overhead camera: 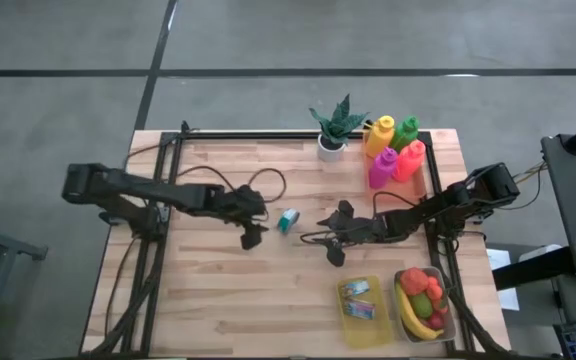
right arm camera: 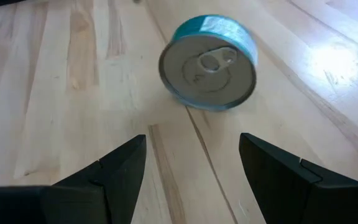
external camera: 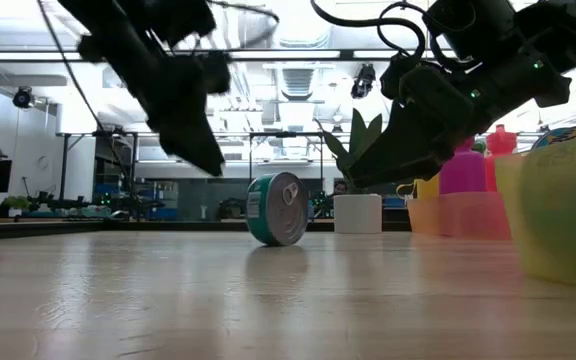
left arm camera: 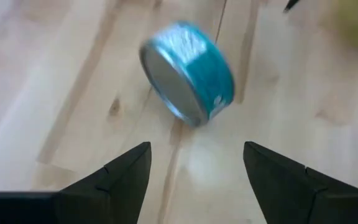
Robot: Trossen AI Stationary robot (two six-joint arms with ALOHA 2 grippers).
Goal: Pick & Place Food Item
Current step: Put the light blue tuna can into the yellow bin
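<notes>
The robot needs to put the can into the yellow bin, so its right gripper needs to grab the teal tin can's pull-tab lid [right arm camera: 207, 73] and flat base next.
A small teal tin can [overhead camera: 288, 221] with a silver pull-tab lid stands on its curved side on the wooden table, between the two arms. It shows in the low view [external camera: 276, 208], the left wrist view [left arm camera: 188, 73] and the right wrist view [right arm camera: 209, 62]. My left gripper [overhead camera: 251, 235] is open, just left of the can and above the table. My right gripper [overhead camera: 332, 235] is open, to the can's right, facing its lid. Neither touches the can.
A potted plant [overhead camera: 333, 128] and several coloured bottles [overhead camera: 396, 150] stand at the far right. A yellow bin with packets [overhead camera: 361, 311] and a bin of fruit [overhead camera: 424, 303] sit at the near right. Bare wood lies at the near left.
</notes>
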